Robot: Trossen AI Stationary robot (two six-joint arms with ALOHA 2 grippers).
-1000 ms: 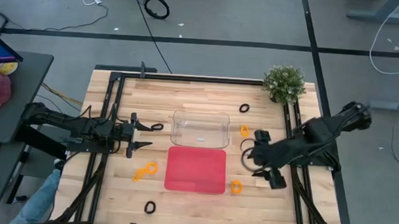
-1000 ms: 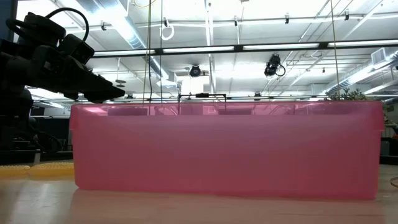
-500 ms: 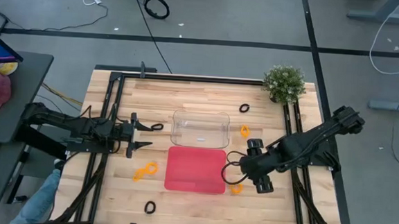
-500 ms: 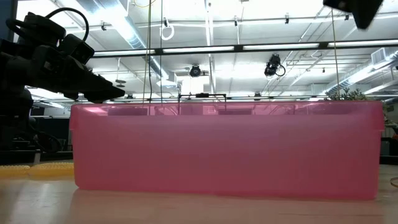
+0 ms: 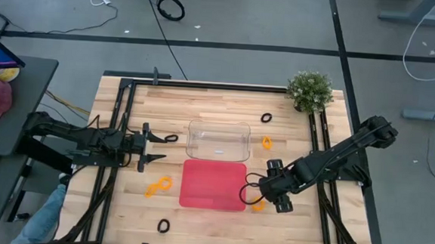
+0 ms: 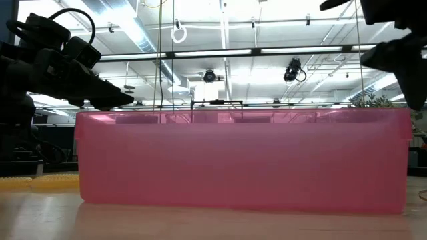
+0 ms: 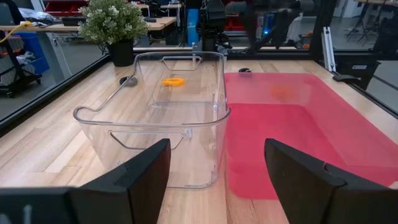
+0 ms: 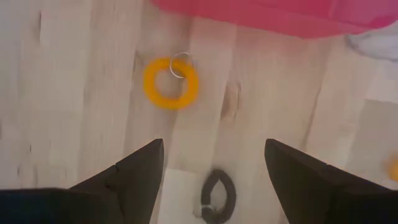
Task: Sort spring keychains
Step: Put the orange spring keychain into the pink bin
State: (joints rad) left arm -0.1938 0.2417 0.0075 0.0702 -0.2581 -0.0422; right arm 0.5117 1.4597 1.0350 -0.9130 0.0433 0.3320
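Note:
My right gripper grabs the orange keychain's coiled loop [image 5: 258, 205] next, to sort the keychain into the red tray [image 5: 214, 184].
Small coiled keychains lie flat on the wooden table: orange ones [image 5: 258, 205], [image 5: 158, 185], [image 5: 266, 142] and black ones [image 5: 267, 118], [image 5: 170, 139], [image 5: 163, 226]. My right gripper [image 5: 257, 196] hangs open beside the red tray's [image 5: 214, 184] near right corner. Its wrist view shows an orange keychain [image 8: 171, 83] ahead of the fingers and a black keychain [image 8: 217, 194] between them on the wood; it touches neither. My left gripper [image 5: 159, 149] waits open, left of the clear tray [image 5: 218, 139].
The clear tray [image 7: 180, 118] and red tray [image 7: 292, 130] sit one behind the other mid-table. A potted plant [image 5: 310, 90] stands at the far right corner. Black frame rails run along both table sides. The red tray's wall [image 6: 240, 160] fills the low view.
My right gripper has swung from the table's right side toward the left and near edge and come down, ending over the orange keychain by the red tray's near right corner. In the low view the arm has dropped into sight at the upper right.

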